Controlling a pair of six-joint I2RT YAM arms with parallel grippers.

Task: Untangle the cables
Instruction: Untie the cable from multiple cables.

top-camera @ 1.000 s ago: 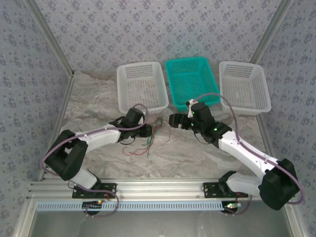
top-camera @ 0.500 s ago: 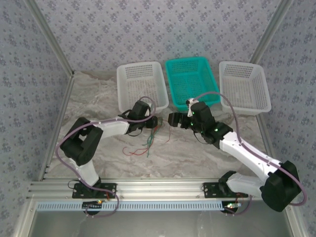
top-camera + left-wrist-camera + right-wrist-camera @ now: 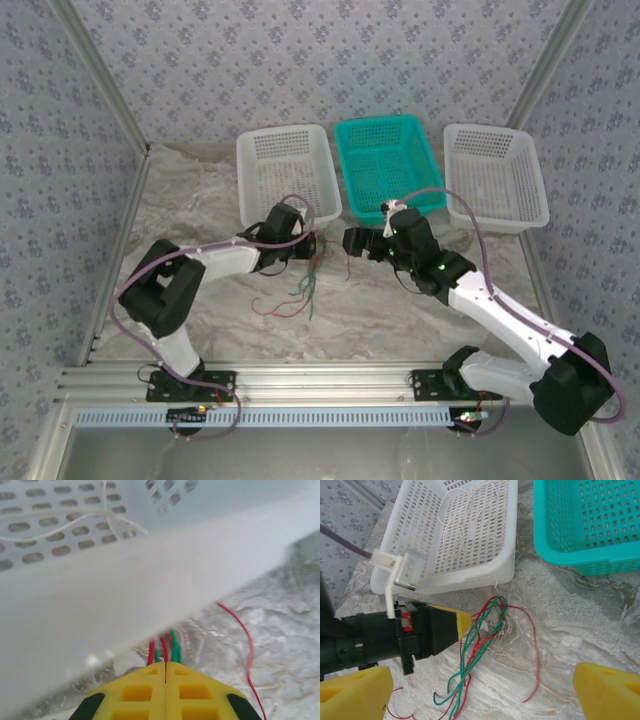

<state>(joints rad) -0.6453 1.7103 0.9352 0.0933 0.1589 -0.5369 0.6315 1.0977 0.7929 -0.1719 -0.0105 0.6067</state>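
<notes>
My right gripper is to grab the bundled cables near their looped end (image 3: 495,609) next. The loose red piece of cable then stays free to untangle.
The cables (image 3: 308,282) are a tangle of thin red and green wires on the marbled table, in front of the left white basket (image 3: 262,205). A single red wire beside their looped top end (image 3: 492,611) is pinched in my left gripper (image 3: 312,247), which is shut on it. A single red strand comes straight out of its closed yellow jaws (image 3: 165,666), close under the basket's rim, while the other red and green strands (image 3: 167,647) pass beneath them. One loose red strand (image 3: 536,652) curves away to the right. My right gripper (image 3: 352,241) hovers open just right of the bundle, its yellow fingers (image 3: 352,696) wide apart above the wires.
A teal basket (image 3: 345,165) stands at the back centre and another white basket (image 3: 540,190) at the back right. Thin whitish wires (image 3: 462,527) lie inside the left white basket. More red wire (image 3: 268,308) trails left on the table.
My left gripper has reached right to the top of the tangle and closed on one red wire. The right gripper has barely shifted and stays open.
</notes>
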